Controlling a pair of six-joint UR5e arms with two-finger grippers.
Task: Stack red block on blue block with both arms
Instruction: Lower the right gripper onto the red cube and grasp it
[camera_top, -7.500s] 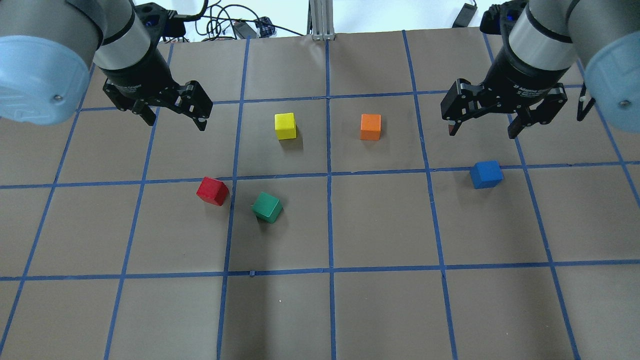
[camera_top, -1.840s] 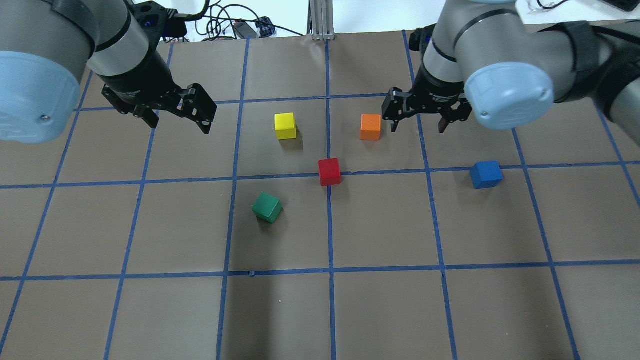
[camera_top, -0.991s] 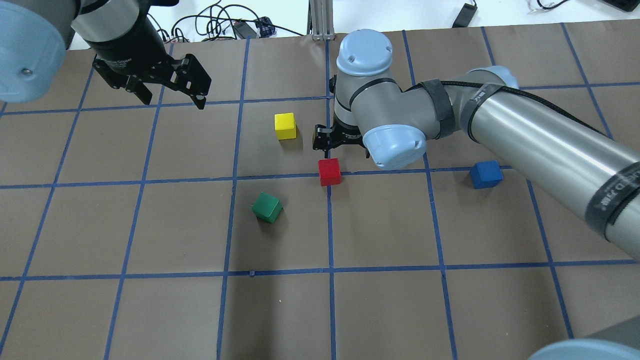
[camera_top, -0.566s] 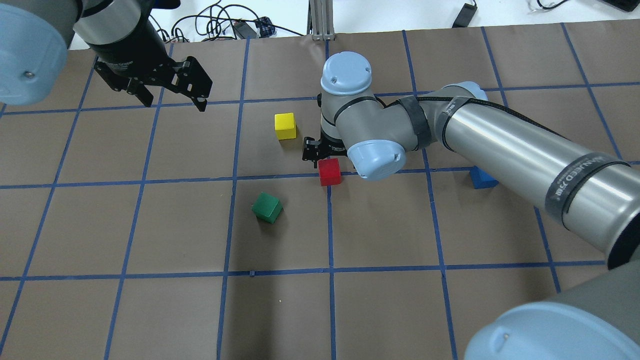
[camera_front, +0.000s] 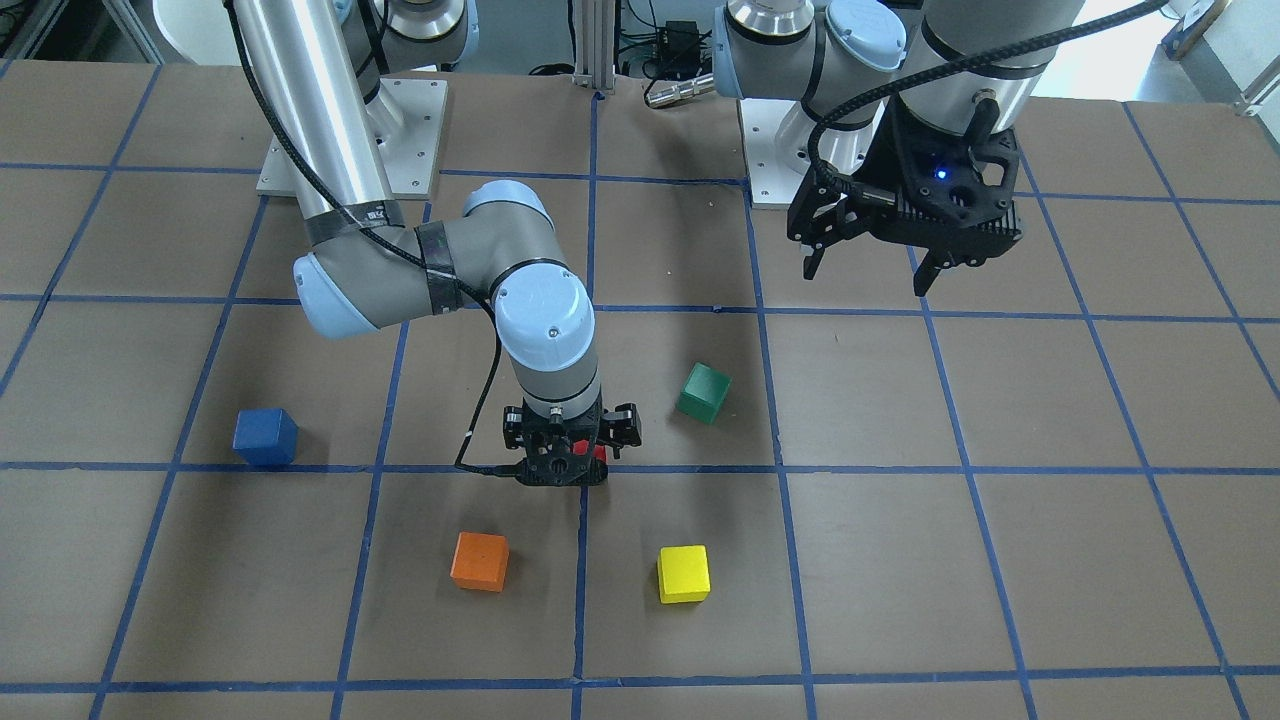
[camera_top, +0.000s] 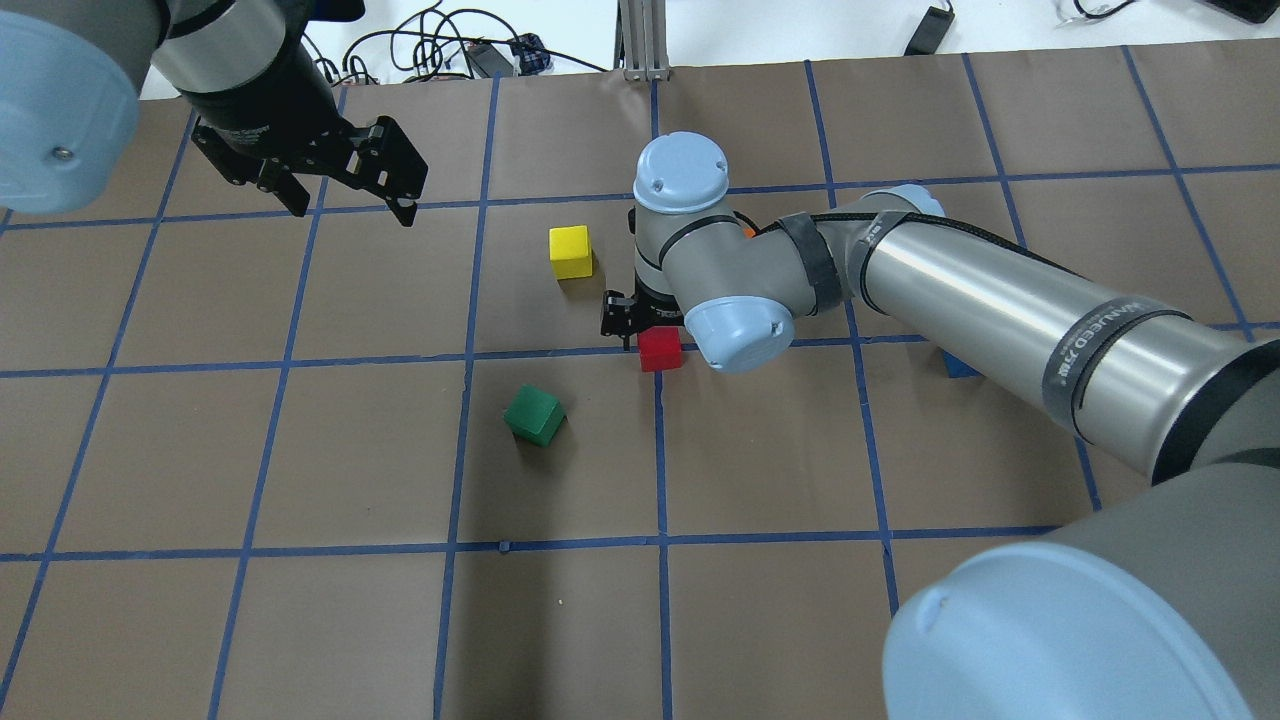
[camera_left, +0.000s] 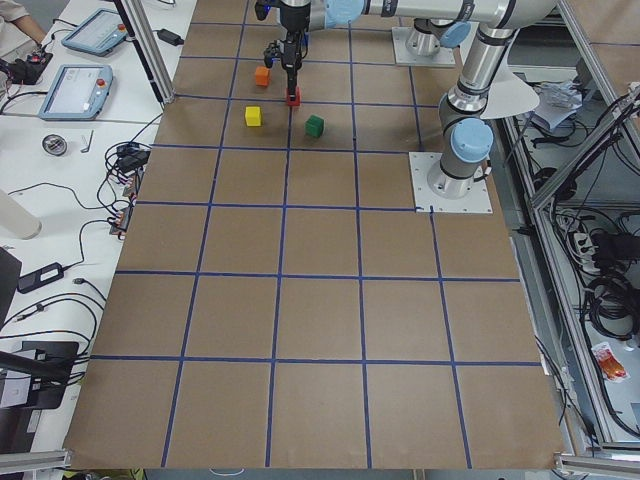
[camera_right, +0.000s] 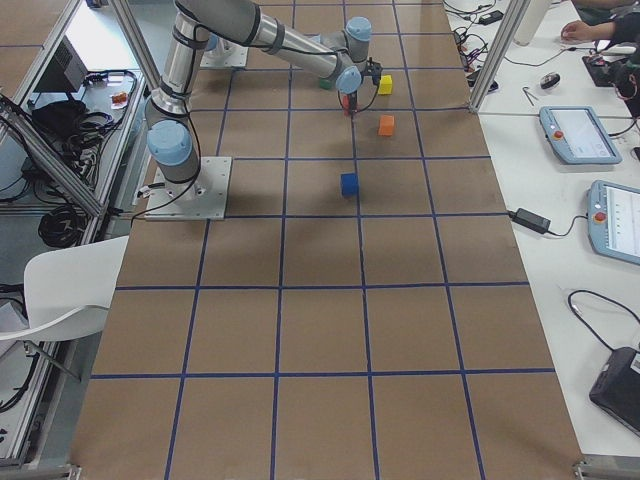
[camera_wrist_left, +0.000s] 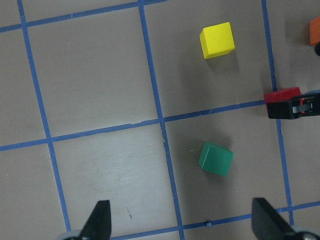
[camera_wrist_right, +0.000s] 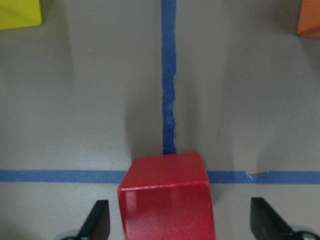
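Note:
The right gripper grabs the red block's opposite sides next, to stack it onto the blue block (camera_front: 265, 437).
The red block (camera_top: 660, 350) sits on a blue tape crossing at the table's middle. It fills the lower middle of the right wrist view (camera_wrist_right: 167, 197). My right gripper (camera_wrist_right: 180, 225) is open and lowered over the red block, one finger on each side with gaps to its faces. In the front view the right gripper (camera_front: 572, 452) hides most of the red block. The blue block (camera_front: 265, 437) stands alone on the robot's right; in the overhead view the right arm covers most of it. My left gripper (camera_top: 352, 208) is open and empty, raised at the far left.
A green block (camera_top: 535, 415) lies near-left of the red block. A yellow block (camera_top: 570, 252) stands beyond it to the left. An orange block (camera_front: 480, 560) stands beyond it to the right. Cables (camera_top: 450, 50) lie past the table's far edge.
The red block went from the left half to the centre crossing. The right arm then swung in from the right and lowered its open gripper around it. The left gripper drew back.

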